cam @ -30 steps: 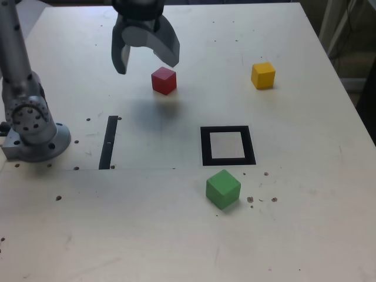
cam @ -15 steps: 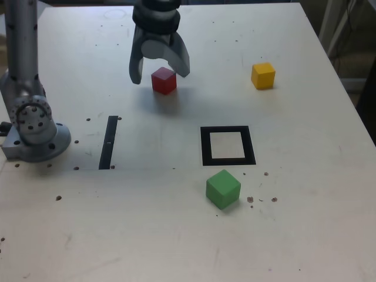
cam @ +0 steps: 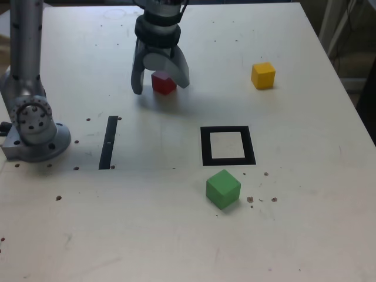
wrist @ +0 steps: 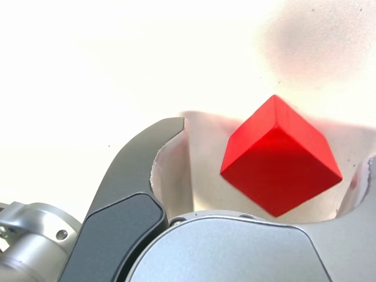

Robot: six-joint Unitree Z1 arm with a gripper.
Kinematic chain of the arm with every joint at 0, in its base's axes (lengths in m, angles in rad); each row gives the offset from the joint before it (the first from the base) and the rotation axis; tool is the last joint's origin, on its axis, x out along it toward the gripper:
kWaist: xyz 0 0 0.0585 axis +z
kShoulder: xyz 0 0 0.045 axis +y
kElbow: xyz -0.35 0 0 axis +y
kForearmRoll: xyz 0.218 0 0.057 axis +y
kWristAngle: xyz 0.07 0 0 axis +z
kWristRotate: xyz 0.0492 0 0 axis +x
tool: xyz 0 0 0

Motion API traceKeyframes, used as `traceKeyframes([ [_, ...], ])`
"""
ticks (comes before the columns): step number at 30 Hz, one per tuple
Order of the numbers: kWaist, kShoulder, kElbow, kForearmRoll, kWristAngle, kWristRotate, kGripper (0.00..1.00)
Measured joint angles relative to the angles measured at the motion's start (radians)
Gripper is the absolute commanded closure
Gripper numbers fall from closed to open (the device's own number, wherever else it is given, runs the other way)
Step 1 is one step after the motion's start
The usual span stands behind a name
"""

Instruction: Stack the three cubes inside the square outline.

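Observation:
My fingers are low over the table on either side of the cube, so it is time to close now. Closing now would catch the red cube (cam: 164, 83).
The red cube (cam: 164, 83) sits on the pale table toward the back, and my gripper (cam: 160, 88) stands open over it with one finger on each side. The wrist view shows the red cube (wrist: 281, 157) between the fingers (wrist: 134, 182), with a gap on both sides and nothing gripped. The yellow cube (cam: 263, 75) rests at the back on the exterior view's right. Just in front of the square outline (cam: 205, 145) lies the green cube (cam: 223, 188). The outline's pale centre holds nothing.
The arm's grey base (cam: 32, 126) stands at the exterior view's left. A narrow black strip (cam: 108, 142) lies beside it. Small dark specks dot the table. The table's right edge (cam: 346, 94) borders clutter beyond.
The gripper has moved toward the exterior view's right and come down, from beside the red cube to straddling it. The cubes have not moved.

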Motion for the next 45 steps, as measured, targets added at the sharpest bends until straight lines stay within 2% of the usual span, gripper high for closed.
traceKeyframes([
  [6,0.002,0.008,-0.002,-0.011,0.000,-0.003,0.07],
  [14,0.003,0.012,-0.018,0.018,0.005,-0.003,0.18],
  [19,0.003,0.026,-0.029,0.029,0.005,-0.001,0.33],
  [25,0.003,0.035,-0.035,0.022,0.002,0.000,0.42],
  [32,0.003,0.036,-0.043,0.004,-0.003,0.001,0.59],
  [41,0.003,0.035,-0.051,0.003,-0.006,0.008,0.61],
  [45,-0.006,0.020,-0.052,0.019,-0.020,0.008,0.61],
])
